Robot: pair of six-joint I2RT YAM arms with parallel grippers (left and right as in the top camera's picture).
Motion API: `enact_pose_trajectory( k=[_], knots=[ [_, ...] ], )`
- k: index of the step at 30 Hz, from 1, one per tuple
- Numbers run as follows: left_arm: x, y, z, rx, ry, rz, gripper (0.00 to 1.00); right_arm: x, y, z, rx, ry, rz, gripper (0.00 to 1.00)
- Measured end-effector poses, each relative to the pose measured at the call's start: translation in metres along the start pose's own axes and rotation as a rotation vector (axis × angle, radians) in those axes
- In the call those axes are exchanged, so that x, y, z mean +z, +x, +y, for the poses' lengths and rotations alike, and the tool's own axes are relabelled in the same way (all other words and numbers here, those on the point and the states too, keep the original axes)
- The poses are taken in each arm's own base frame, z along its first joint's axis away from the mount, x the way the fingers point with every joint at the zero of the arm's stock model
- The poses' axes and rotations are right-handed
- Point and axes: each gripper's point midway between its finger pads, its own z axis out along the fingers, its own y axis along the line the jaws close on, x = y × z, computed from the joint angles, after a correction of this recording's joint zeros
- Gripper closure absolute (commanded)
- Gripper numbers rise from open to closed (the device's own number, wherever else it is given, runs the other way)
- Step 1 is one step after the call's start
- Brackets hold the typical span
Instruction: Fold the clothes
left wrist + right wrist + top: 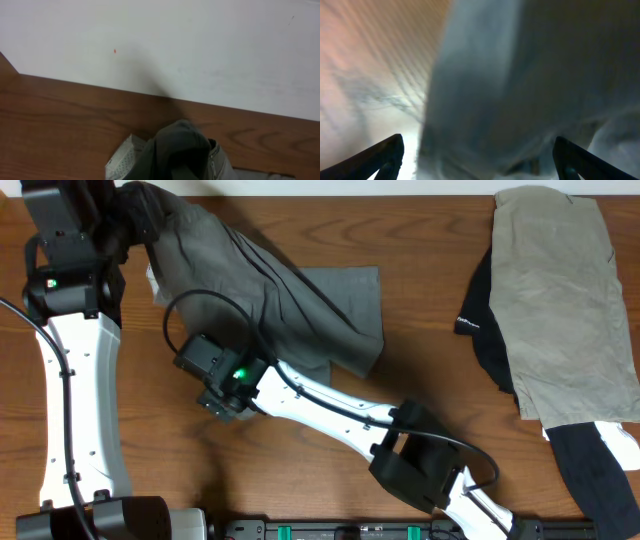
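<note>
My right gripper's fingers are by the near hem, so it is too early to close. The gripper should move about 2 cm outward and about 2 cm to the right first, then close on the grey shorts.
The grey shorts hang from the table's far left corner and drape down to the right, with one leg flat on the wood. My left gripper is shut on their bunched waistband. In the left wrist view the cloth fills the bottom edge, its pale speckled lining shows, and the fingers are hidden. My right gripper is at the shorts' lower edge. In the right wrist view it is wide open, with blurred grey cloth close between and ahead of the fingers.
A khaki-beige garment lies at the far right on a black garment. More black and white cloth lies at the right front. The right arm stretches diagonally across the table's middle. A white wall stands behind the table.
</note>
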Motion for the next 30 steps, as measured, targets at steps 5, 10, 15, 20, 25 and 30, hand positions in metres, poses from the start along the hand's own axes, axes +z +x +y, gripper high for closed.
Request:
enact_pose_trajectory(
  k=[5, 10, 15, 20, 25, 30],
  knots=[
    [0.000, 0.000, 0.000, 0.000, 0.000, 0.002, 0.94, 0.009, 0.005, -0.006, 0.030, 0.030, 0.016, 0.22],
    [0.000, 0.001, 0.000, -0.001, 0.000, 0.005, 0.94, 0.010, 0.004, -0.016, 0.076, 0.048, 0.014, 0.75],
    [0.000, 0.001, 0.000, -0.001, -0.001, 0.006, 0.94, 0.012, 0.004, -0.029, 0.136, 0.055, 0.022, 0.99],
    [0.000, 0.001, 0.000, -0.001, -0.001, 0.006, 0.94, 0.014, 0.005, -0.041, 0.171, 0.046, 0.033, 0.99],
    [0.000, 0.002, 0.000, -0.001, -0.001, 0.006, 0.94, 0.015, 0.006, -0.050, 0.191, 0.044, 0.042, 0.99],
    [0.000, 0.004, 0.000, -0.002, -0.001, 0.015, 0.94, 0.017, 0.006, -0.063, 0.197, 0.009, 0.056, 0.99]
  ],
)
